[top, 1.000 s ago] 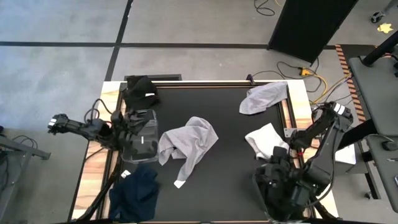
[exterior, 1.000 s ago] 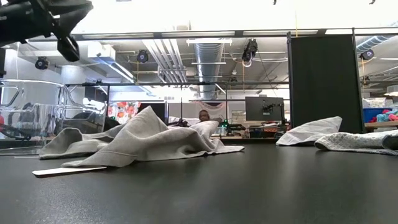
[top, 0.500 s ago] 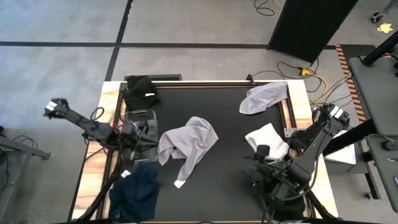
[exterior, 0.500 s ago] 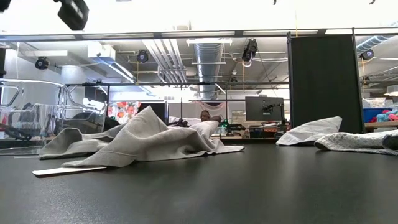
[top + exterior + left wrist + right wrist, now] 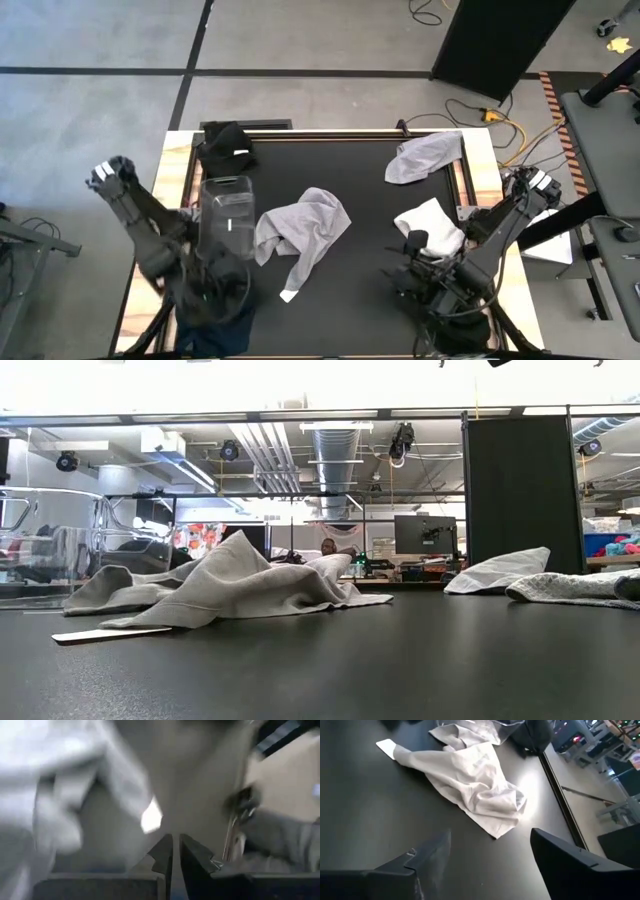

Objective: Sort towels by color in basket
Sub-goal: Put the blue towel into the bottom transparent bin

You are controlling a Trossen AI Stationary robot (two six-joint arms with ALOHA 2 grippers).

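Observation:
The navy towel needs to be sorted by color in the basket (image 5: 229, 212). My left gripper should next grab the towel by its crumpled middle (image 5: 216, 335).
A crumpled light grey towel (image 5: 300, 230) lies mid-table, its white tag (image 5: 289, 295) flat on the black top; it also shows as the grey towel (image 5: 220, 585) and grey towel (image 5: 475, 780). A white towel (image 5: 430, 225) lies at the right, and another grey towel (image 5: 425, 155) hangs over the far right edge. A black towel (image 5: 225, 148) sits at the far left corner. The navy towel (image 5: 195, 325) at the near left is mostly under my left arm. My left gripper (image 5: 175, 852) is shut above it. My right gripper (image 5: 490, 855) is open, near the white towel.
A clear plastic basket (image 5: 228, 215) stands at the table's left side, beside the grey towel, and shows as the basket (image 5: 60, 550) in the low view. Wooden table edges frame the black top (image 5: 370, 200). Cables lie on the floor beyond the far right corner.
My left arm has swung away from the clear basket toward the table's near edge and now hangs over the navy towel; it has left the low view. My right arm has unfolded, bringing its gripper toward the table's middle, near the white towel.

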